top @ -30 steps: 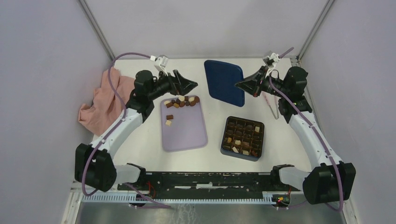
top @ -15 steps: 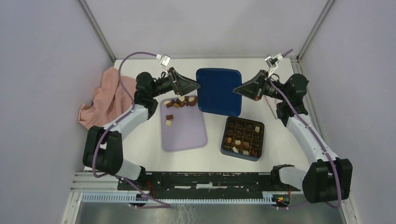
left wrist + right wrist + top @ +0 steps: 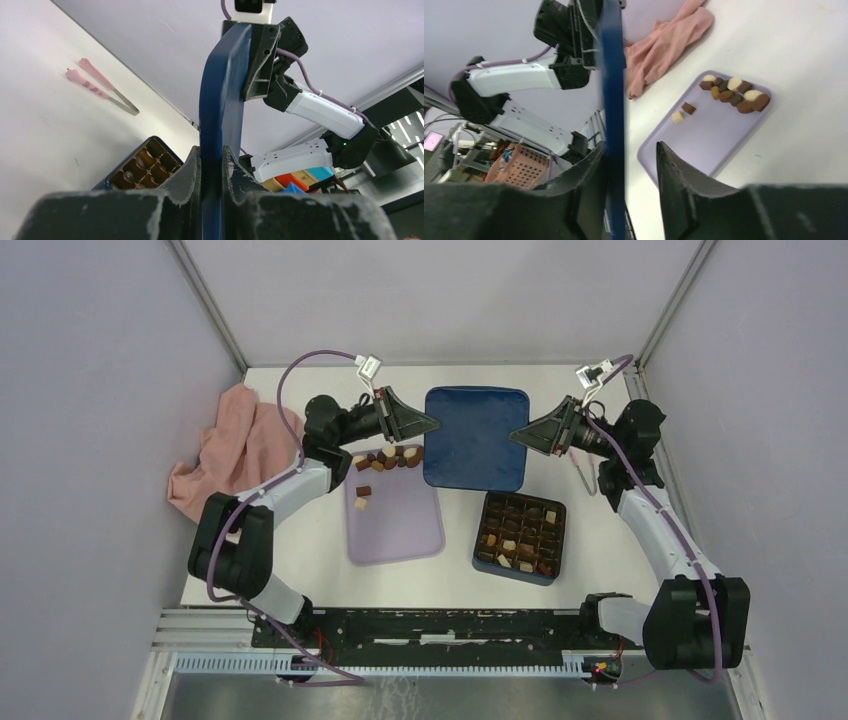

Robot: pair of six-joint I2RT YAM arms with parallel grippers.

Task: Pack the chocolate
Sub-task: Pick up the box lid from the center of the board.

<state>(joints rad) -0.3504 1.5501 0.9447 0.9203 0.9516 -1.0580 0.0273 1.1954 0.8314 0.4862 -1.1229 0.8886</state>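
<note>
The lid needs to cover the box (image 3: 520, 536), so my right gripper should next grab the lid by its edge opposite my left gripper and leave the rest free.
Chocolate pieces (image 3: 386, 457) lie in a cluster at the far end of the lilac tray (image 3: 400, 525), with two loose ones (image 3: 362, 497) nearer. More chocolate sits in the dark blue box (image 3: 520, 536) with brown compartments. A dark blue lid (image 3: 475, 438) hangs flat above the table between both arms. My left gripper (image 3: 432, 427) is shut on the lid's left edge (image 3: 220, 100). My right gripper (image 3: 516, 437) stands at the right edge, jaws apart: one finger (image 3: 591, 165) touches the lid (image 3: 612, 75), the other (image 3: 669, 165) is clear of it.
A pink cloth (image 3: 240, 445) lies crumpled at the left edge of the table. Pink-tipped tongs (image 3: 585, 472) lie at the right, behind the right arm. Grey walls close in on three sides.
The lid swung from tilted in the right gripper to level between both arms. The left gripper moved in and closed on its left edge. The right jaws have parted.
</note>
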